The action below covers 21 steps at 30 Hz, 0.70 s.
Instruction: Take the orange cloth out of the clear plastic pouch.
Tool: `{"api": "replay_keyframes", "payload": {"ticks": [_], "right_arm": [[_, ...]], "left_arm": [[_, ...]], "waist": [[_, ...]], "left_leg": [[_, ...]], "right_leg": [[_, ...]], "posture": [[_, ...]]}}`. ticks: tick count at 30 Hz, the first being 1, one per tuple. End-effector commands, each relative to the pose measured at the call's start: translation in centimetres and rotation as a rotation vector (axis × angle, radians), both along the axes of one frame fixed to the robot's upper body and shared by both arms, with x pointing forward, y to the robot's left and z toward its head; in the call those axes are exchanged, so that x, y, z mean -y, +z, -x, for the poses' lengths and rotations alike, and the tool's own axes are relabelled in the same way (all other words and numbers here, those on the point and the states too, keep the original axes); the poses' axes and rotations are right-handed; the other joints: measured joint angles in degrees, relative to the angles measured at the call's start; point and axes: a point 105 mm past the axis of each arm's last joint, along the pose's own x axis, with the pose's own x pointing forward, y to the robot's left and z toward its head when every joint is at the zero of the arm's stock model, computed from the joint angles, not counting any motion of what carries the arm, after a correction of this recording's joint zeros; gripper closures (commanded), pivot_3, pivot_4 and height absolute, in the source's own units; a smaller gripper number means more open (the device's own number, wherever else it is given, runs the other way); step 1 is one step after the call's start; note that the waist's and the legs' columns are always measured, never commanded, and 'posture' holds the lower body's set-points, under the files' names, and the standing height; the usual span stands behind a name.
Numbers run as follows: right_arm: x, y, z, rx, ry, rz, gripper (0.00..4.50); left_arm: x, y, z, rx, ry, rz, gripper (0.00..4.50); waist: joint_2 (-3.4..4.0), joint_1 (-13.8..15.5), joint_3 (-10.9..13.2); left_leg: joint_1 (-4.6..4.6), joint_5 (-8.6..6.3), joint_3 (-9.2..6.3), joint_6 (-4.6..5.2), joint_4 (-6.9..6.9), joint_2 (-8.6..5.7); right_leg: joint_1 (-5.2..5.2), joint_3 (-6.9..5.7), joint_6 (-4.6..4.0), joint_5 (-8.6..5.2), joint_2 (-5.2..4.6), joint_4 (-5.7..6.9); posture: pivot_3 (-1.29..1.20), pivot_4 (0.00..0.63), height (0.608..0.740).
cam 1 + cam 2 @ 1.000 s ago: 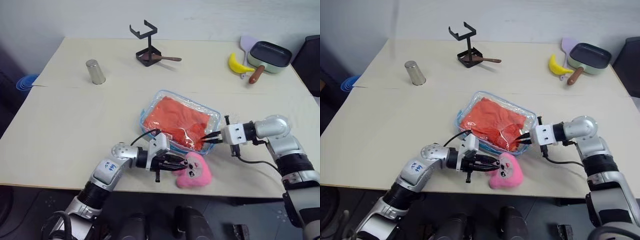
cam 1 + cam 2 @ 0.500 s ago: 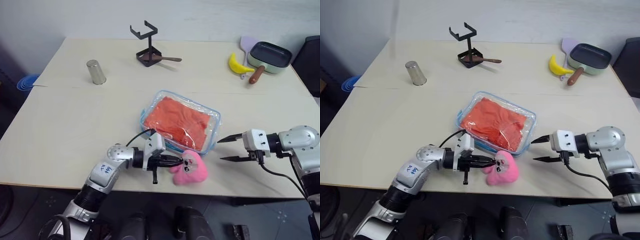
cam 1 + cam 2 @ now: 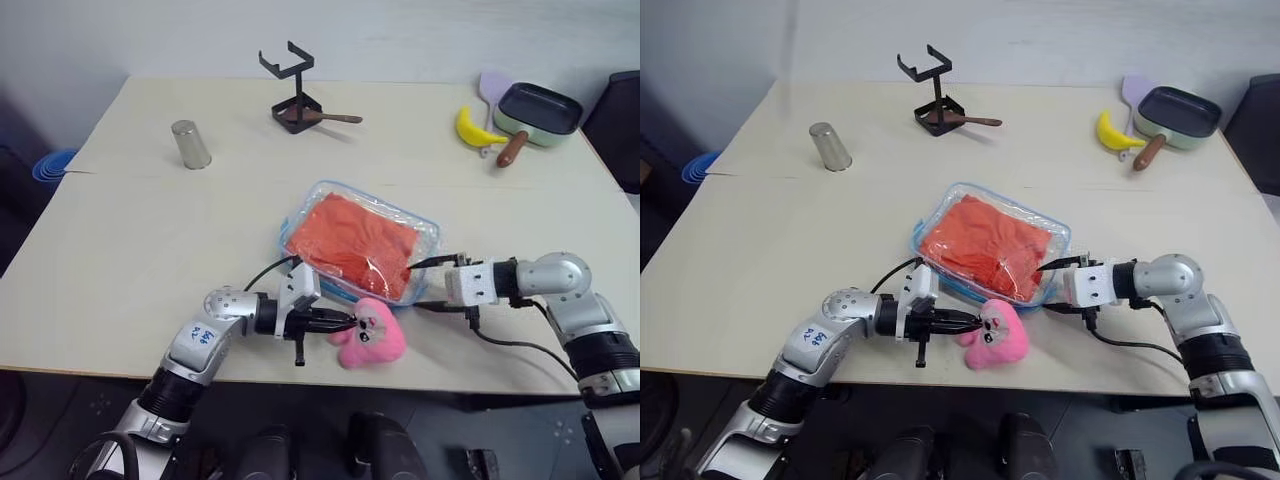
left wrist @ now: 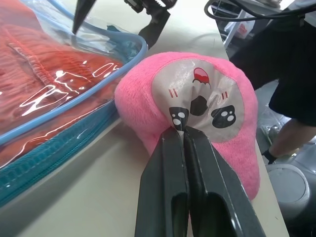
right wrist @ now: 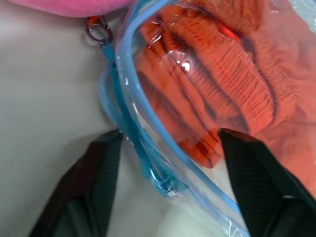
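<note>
I should grab the pouch by its blue zipper edge (image 5: 148,153) with my right gripper next. That will open the way for the orange cloth (image 5: 222,79).
The orange cloth (image 3: 355,240) lies crumpled inside the clear plastic pouch (image 3: 428,232), which is flat on the table with blue zipper edging. My right gripper (image 3: 424,285) is open. One finger is over the pouch's near right corner and the other is on the table beside it. In the right wrist view the zipper edge (image 5: 143,163) sits between the fingers (image 5: 84,192). My left gripper (image 3: 345,322) is shut on the face patch of a pink plush bunny (image 3: 370,335) that touches the pouch's near edge. The left wrist view shows the same grip on the bunny (image 4: 197,98).
A metal cup (image 3: 190,143) stands at the far left. At the back middle is a black stand (image 3: 292,85) with a wooden spoon. A banana (image 3: 475,127), a green pan (image 3: 540,108) and a purple spatula (image 3: 492,85) lie at the back right.
My right gripper let go of the pouch's corner, drew back to the right and opened wide. It then returned to that corner with its fingers still wide apart. The left gripper drew the bunny slightly left.
</note>
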Motion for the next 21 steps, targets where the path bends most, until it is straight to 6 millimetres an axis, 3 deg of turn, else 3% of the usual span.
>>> {"api": "replay_keyframes", "payload": {"ticks": [1, 5, 7, 12, 21], "right_arm": [[0.5, 0.2, 0.1, 0.005, 0.005, 0.013, 2.63], [1.3, 0.4, -0.1, 0.018, -0.016, 0.016, 4.06], [1.6, 0.6, -0.4, 0.015, -0.028, 0.010, 4.47], [2.5, 1.2, -1.1, 0.037, -0.050, 0.019, 4.47], [4.1, 2.3, -0.7, 0.041, 0.041, 0.065, 4.47]], "left_arm": [[-0.4, 0.7, 0.2, 0.023, 0.002, 0.010, 4.50], [-1.3, 0.8, -0.1, 0.021, 0.037, 0.007, 4.50], [-1.9, 1.1, -0.4, 0.032, 0.060, 0.008, 4.50], [-4.5, 1.8, -1.1, 0.050, 0.121, 0.006, 4.50], [-9.9, 2.4, -2.0, 0.064, 0.275, -0.037, 4.50]], "waist": [[0.00, 0.0, 0.0], [0.00, -0.1, 0.0], [0.00, -0.1, 0.0], [0.00, -0.1, 0.0], [0.03, -0.1, 0.0]], "left_leg": [[0.00, 0.00, 0.00, 0.00, 0.00, 0.00], [0.01, 0.00, 0.00, 0.00, 0.00, 0.01], [0.02, 0.00, 0.00, 0.00, 0.00, 0.02], [0.01, 0.00, 0.00, 0.00, 0.01, 0.02], [-0.01, 0.00, -0.04, 0.00, 0.01, 0.02]], "right_leg": [[0.00, 0.00, 0.00, 0.00, 0.00, 0.00], [0.00, 0.00, 0.00, 0.00, 0.01, 0.00], [-0.01, 0.01, 0.00, 0.00, 0.01, -0.01], [0.00, 0.01, 0.00, 0.00, 0.00, -0.01], [0.00, -0.01, 0.00, 0.00, -0.02, -0.04]], "posture": [[0.00, 0.150, 0.740], [0.00, 0.150, 0.740], [0.00, 0.150, 0.740], [0.00, 0.150, 0.740], [0.00, 0.150, 0.740]]}}
